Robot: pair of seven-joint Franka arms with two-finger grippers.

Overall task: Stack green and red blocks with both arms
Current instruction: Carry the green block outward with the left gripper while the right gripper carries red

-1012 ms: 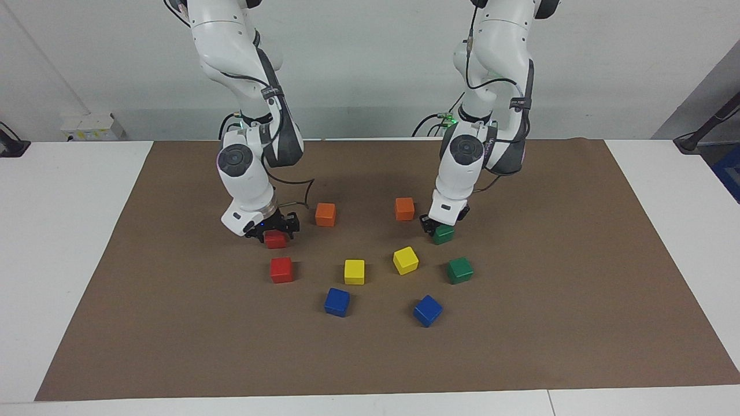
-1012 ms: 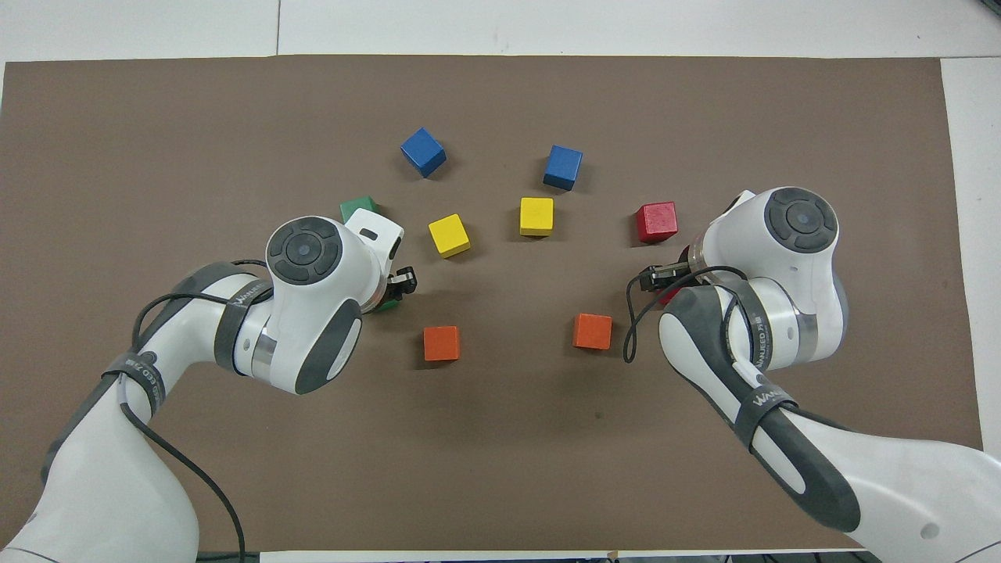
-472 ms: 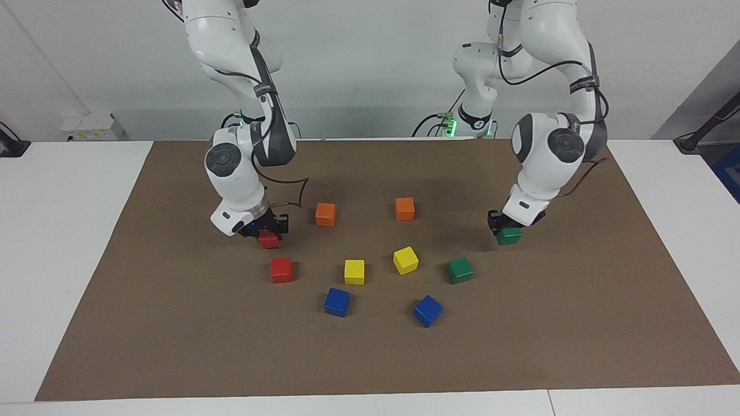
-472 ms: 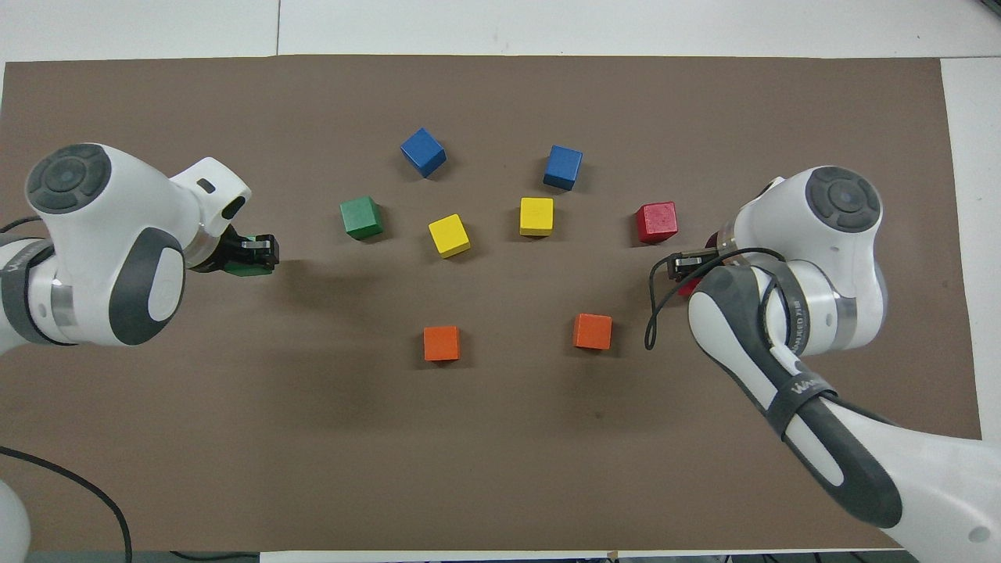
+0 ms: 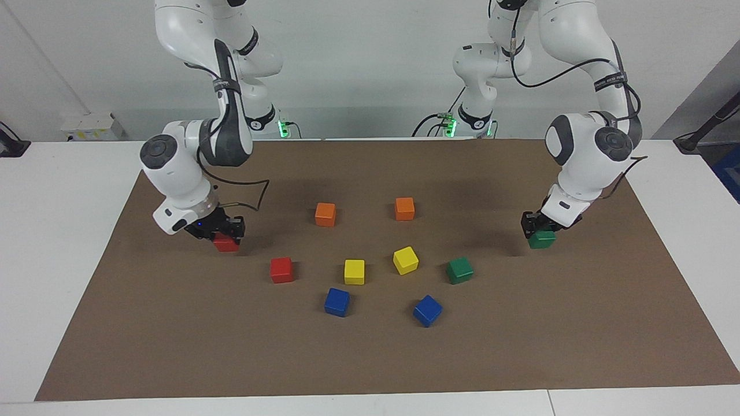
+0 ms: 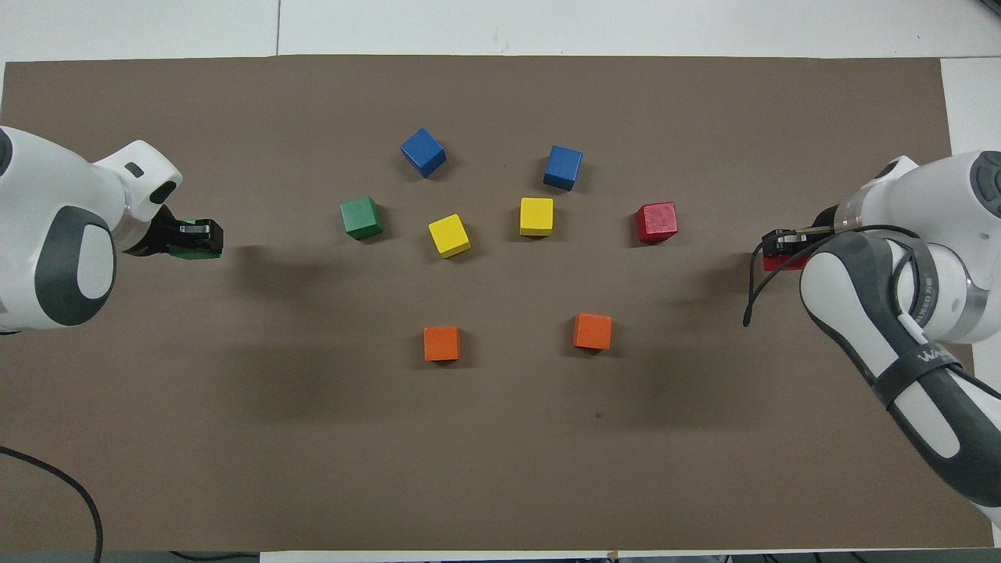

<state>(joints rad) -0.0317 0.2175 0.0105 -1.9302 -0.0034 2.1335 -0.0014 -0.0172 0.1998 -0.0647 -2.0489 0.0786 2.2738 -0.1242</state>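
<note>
The green block [image 6: 195,254] hangs above the brown mat, its shadow set apart, and would drop if I opened now, so my left gripper should lower it about 6 cm first, then let go.
My right gripper [image 5: 225,234] [image 6: 784,247] is shut on a red block [image 5: 226,245] [image 6: 782,263], held low over the brown mat [image 5: 370,358] toward the right arm's end. The left gripper [image 5: 540,230] [image 6: 192,237] is shut on a green block [image 5: 542,240] [image 6: 184,253], low over the mat toward the left arm's end. A second red block [image 5: 281,270] [image 6: 656,222] and a second green block [image 5: 459,270] [image 6: 361,216] rest on the mat, at either end of the cluster of cubes in the middle.
Two orange cubes [image 5: 325,214] [image 5: 404,208] lie nearest the robots. Two yellow cubes [image 5: 354,271] [image 5: 405,260] sit between the resting red and green blocks. Two blue cubes [image 5: 337,301] [image 5: 427,310] lie farthest out. White tabletop [image 5: 63,231] borders the mat.
The right gripper shut on its red block. Both arms swung outward from the middle toward their own ends of the table, each carrying its block.
</note>
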